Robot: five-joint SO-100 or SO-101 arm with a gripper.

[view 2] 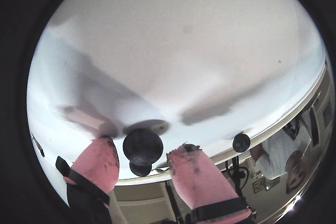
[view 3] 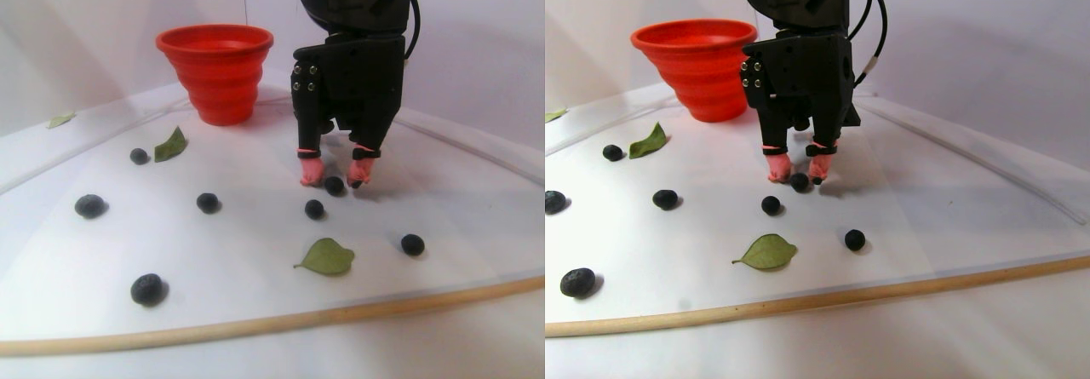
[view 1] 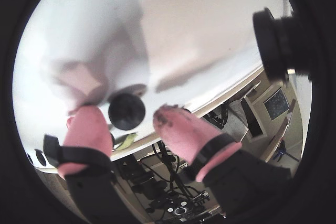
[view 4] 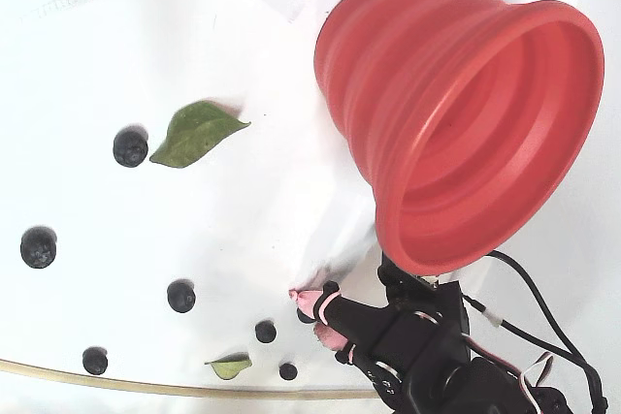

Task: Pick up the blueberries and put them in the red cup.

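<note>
My gripper grabs the dark blueberry's round sides next, to put the blueberry in the red cup.
My gripper is down at the white table, open, with its pink fingertips on either side of one blueberry. Both wrist views show that blueberry resting on the table between the pads, with a gap on the right side. Several more blueberries lie scattered over the table in front of and to the left of the gripper in the stereo pair view. The red cup stands upright behind and to the left of the gripper, and in the fixed view the red cup looks empty.
Green leaves lie among the berries; one leaf sits near the cup. A wooden strip runs along the table's front edge. A second berry sits just beyond the one between the fingers.
</note>
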